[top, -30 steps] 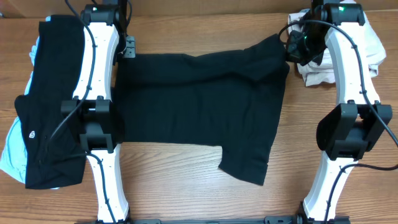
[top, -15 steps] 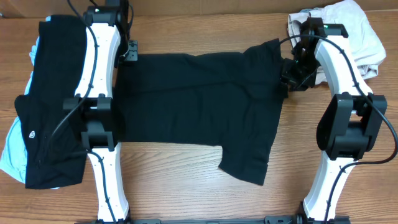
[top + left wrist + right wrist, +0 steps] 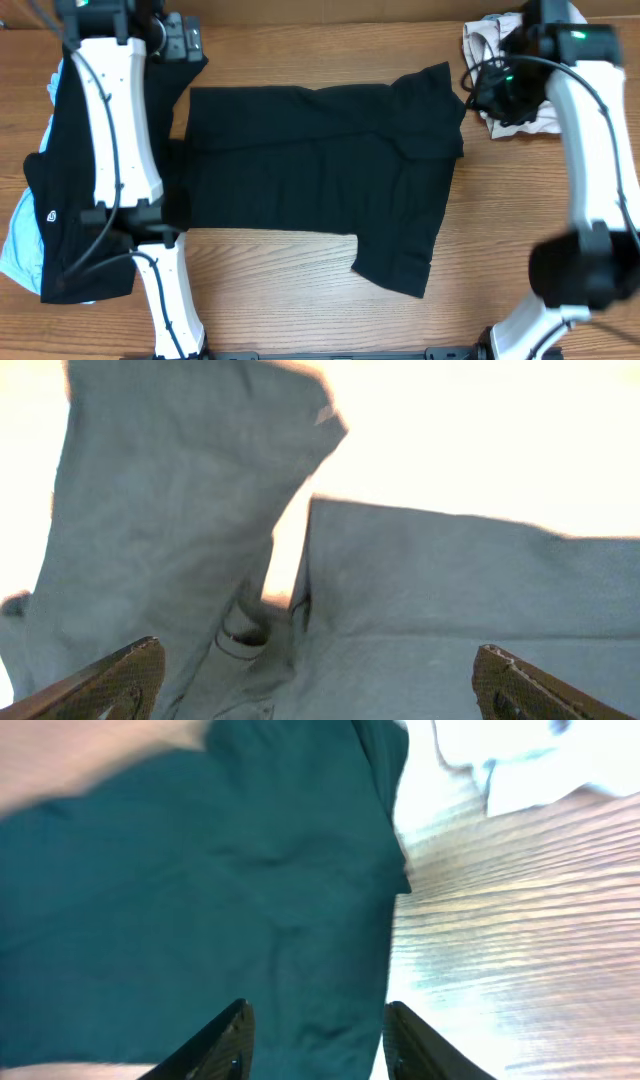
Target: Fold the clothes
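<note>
My left gripper grabs the black T-shirt's near hem corner, beside the stacked clothes, next, to fold the T-shirt's near side over.
A black short-sleeved T-shirt (image 3: pixel 320 180) lies partly folded across the middle of the table, its back side turned over toward its middle, one sleeve at the top right and one at the bottom right. My left gripper (image 3: pixel 185 42) hovers off the shirt's top left corner. In the left wrist view it (image 3: pixel 320 690) is wide open above dark cloth (image 3: pixel 420 590), with nothing between its fingers (image 3: pixel 115 680). Just past the top right sleeve is my right gripper (image 3: pixel 488 92). The right wrist view shows it (image 3: pixel 318 1040) open over the shirt's edge (image 3: pixel 250 890), and the cloth lies loose beneath it.
More black clothes (image 3: pixel 80 200) are stacked along the left edge over a pale blue garment (image 3: pixel 18 250). A beige and white heap (image 3: pixel 485 40) sits at the back right. Bare wooden table (image 3: pixel 520 220) shows to the right of the shirt and in front of it.
Both grippers opened and let go of the shirt's top corners. The left arm lifted and moved off to the left. The right gripper rose too, and the shirt stayed flat.
</note>
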Robot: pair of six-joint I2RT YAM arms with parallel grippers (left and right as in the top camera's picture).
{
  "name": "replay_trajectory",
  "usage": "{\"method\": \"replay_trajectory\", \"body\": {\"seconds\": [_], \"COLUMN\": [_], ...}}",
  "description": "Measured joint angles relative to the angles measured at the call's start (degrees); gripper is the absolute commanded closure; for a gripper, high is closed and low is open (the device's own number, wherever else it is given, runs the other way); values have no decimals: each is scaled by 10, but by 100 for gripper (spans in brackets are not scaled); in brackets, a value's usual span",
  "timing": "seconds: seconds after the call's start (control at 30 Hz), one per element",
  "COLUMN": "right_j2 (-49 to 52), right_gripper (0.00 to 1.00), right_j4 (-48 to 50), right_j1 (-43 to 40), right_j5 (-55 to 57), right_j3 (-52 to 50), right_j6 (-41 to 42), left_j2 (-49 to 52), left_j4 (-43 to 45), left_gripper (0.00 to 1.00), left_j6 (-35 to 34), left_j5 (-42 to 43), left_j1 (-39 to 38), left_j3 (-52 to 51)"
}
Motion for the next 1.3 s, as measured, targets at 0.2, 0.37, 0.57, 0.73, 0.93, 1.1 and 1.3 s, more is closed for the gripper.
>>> {"method": "replay_trajectory", "body": {"seconds": [0.2,0.37,0.57,0.73,0.93,1.1,1.3], "right_j2": [-148,-219,-322,-425,-445,-407,-377], "right_gripper": [53,53,51,46,46,47,46], "right_j4": [-63,-135,-134,-99,-21,28,56], "right_j1": [0,4,38,61,64,64,64], "right_j5": [-4,28,52,58,41,29,24], "right_j3": [19,17,-51,-166,-337,-443,-490], "right_j6": [4,29,92,144,173,174,169], "left_j2": [-108,-200,-298,-319,-328,-338,-338], "left_j4": [-1,-1,-2,-3,13,94,223], "left_gripper": [0,0,0,0,0,0,7], "left_j6": [0,-3,-35,-94,-152,-190,-226], "left_j5": [24,29,29,-6,-36,-44,-49], "left_j1": [-5,-5,-5,-5,-5,-5,-5], "left_j3": [14,-40,-232,-384,-534,-672,-854]}}
